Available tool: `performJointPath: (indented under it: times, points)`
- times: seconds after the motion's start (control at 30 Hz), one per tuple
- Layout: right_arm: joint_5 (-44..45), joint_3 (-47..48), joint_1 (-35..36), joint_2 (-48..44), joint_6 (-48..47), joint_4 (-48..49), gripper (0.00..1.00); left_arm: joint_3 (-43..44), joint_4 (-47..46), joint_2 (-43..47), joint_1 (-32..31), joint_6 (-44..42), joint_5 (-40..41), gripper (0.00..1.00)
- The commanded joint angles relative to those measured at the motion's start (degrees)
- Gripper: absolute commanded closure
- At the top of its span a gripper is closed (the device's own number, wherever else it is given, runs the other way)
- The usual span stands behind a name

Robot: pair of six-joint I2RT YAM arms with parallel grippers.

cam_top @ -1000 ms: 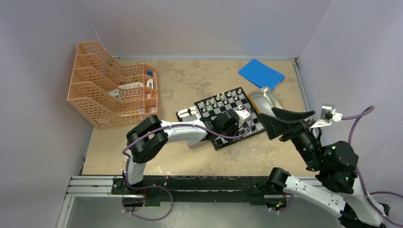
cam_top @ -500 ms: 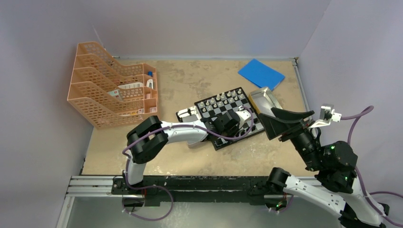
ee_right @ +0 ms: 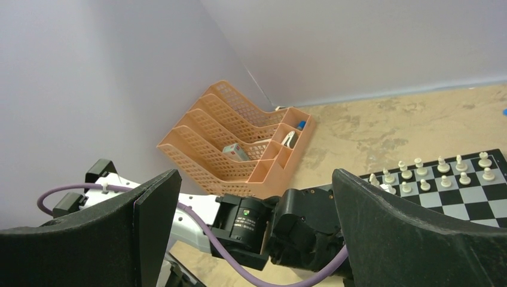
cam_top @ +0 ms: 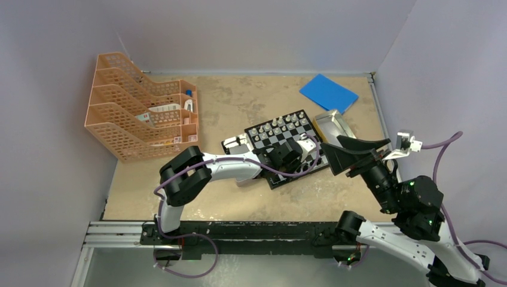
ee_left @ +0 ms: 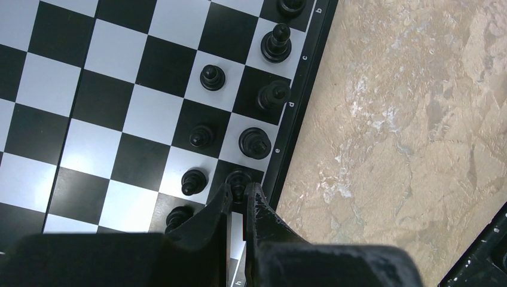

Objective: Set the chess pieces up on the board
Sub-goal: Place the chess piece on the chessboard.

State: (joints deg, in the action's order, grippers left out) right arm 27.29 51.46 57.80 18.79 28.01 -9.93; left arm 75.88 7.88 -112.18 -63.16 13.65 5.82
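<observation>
My left gripper opens next, since the black piece stands upright inside the dark edge square and it is time to let go.
The board (cam_top: 281,139) lies mid-table with white pieces (cam_top: 275,126) on its far rows. In the left wrist view several black pieces (ee_left: 212,76) stand on the two rows by the board's (ee_left: 119,60) lettered edge. My left gripper (ee_left: 238,192) is low over that edge. Its fingers (ee_left: 263,209) are closed around a black piece (ee_left: 238,178) that stands on the dark edge square. My right gripper (cam_top: 353,154) hangs open and empty above the table, right of the board. In its own view (ee_right: 254,197) it faces the left arm's wrist (ee_right: 287,227) and the white pieces (ee_right: 442,173).
A silver tin (cam_top: 332,125) lies against the board's right side and a white object (cam_top: 235,143) at its left. A blue pad (cam_top: 328,92) lies at the back right. An orange file rack (cam_top: 140,119) stands at the left. Walls close in on three sides.
My right arm has shifted slightly left and its gripper stays open. My left gripper has barely moved over the board's near-right edge.
</observation>
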Motion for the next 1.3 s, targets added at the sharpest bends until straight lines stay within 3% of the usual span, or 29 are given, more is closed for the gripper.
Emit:
performJointPath:
  times: [0.0,0.53,0.87,1.27]
  points:
    - [-0.82,-0.04,0.59,0.63,-0.11,3.42,0.01,1.38,3.45,1.26,-0.46,-1.44,0.94,0.96]
    - [-1.24,-0.30,0.51,1.33,0.09,3.78,0.01,1.95,4.78,0.66,-0.92,-1.61,1.43,0.91]
    - [-1.48,-0.75,0.56,1.67,0.22,4.07,0.01,1.82,4.35,0.42,-1.18,-1.86,0.30,0.76]
    - [-1.89,-1.35,0.49,2.39,0.87,4.51,0.01,0.16,-0.48,8.69,-1.01,1.14,-0.82,0.71]
